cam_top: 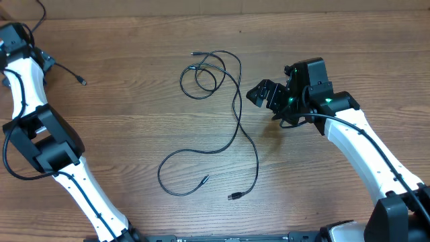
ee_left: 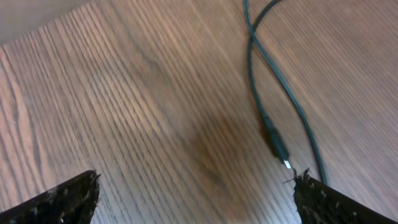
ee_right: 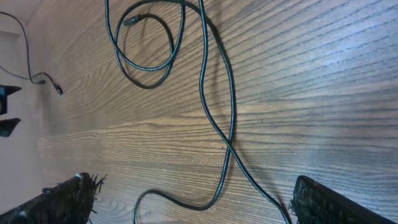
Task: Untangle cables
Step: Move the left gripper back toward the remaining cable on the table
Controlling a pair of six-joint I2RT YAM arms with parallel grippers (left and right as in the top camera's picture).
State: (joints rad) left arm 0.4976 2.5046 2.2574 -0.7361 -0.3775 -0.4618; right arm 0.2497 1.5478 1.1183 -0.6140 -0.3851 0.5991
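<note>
I should next grab a single black cable at its small loops with my left gripper, plugs free, to untangle it from the other cable.
Thin black cables [cam_top: 239,87] lie in the middle of the table: small loops at the top, then two long strands running down to a plug [cam_top: 233,196] and another plug [cam_top: 205,179]. In the right wrist view the strands cross at a point [ee_right: 227,148] just ahead of my open right gripper [ee_right: 193,186], which holds nothing. From overhead, the right gripper [cam_top: 265,94] hovers just right of the strands. A separate cable [cam_top: 67,72] lies at the far left. Its plug [ee_left: 278,148] rests near one finger of my open, empty left gripper [ee_left: 196,186], which sits at the table's upper left [cam_top: 46,62].
The wooden table [cam_top: 134,128] carries only the cables and both arms. The left arm [cam_top: 47,144] runs along the left side, and the right arm [cam_top: 363,144] crosses the right side. Thicker arm wiring [cam_top: 10,161] loops beside the left arm.
</note>
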